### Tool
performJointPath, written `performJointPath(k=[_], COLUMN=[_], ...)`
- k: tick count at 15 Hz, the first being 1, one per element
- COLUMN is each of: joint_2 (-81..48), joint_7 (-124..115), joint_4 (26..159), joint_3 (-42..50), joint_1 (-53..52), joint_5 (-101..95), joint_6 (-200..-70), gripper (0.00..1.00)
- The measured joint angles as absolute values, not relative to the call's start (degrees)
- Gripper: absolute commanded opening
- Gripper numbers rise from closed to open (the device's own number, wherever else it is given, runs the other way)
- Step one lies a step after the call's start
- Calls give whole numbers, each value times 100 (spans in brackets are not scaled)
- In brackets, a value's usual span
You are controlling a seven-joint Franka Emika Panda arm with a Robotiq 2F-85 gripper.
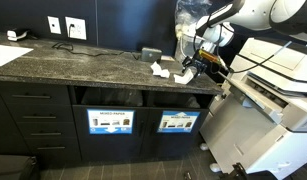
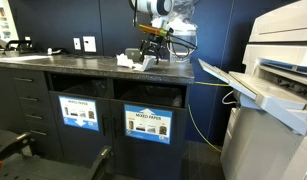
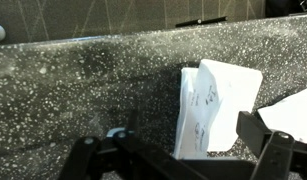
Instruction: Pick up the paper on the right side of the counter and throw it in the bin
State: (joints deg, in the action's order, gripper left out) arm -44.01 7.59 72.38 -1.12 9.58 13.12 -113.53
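The near part of the paper is between my gripper's spread fingers, so my gripper should close. Closing now would hold the paper.
The paper (image 3: 218,105) is a flattish white scrap with faint markings, lying on the dark speckled counter (image 3: 83,90). It lies between my gripper's (image 3: 183,150) two black fingers, which are spread wide and not touching it. In both exterior views the gripper (image 1: 196,64) (image 2: 151,52) hangs low over the counter's right end (image 1: 93,65), over the paper (image 1: 184,76). The bin (image 1: 178,99) is the slot in the black cabinet front, above a blue-framed sign with dark items.
A more bunched white paper wad (image 1: 159,70) (image 3: 293,110) sits beside the scrap. A second slot signed "MIXED PAPER" (image 1: 111,121) is next to the bin. A large white printer (image 1: 273,90) stands close beside the counter's end. A small dark box (image 1: 151,52) sits by the wall.
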Motion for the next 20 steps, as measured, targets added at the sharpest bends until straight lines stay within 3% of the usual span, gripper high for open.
performJointPath(k=[8, 9, 10, 19, 20], joint_2=[-4529, -4536, -4542, -4655, -4657], joint_7=[759, 759, 759, 759, 759], joint_4=[7013, 6999, 6986, 6864, 6863], joint_3=[-127, -128, -128, -132, -132], joint_1=[1010, 1010, 1010, 1010, 1010], joint_5=[1319, 1320, 1320, 1321, 1321], joint_6=[-11166, -11158, -11156, -11155, -11155], gripper=[100, 75, 74, 5, 0])
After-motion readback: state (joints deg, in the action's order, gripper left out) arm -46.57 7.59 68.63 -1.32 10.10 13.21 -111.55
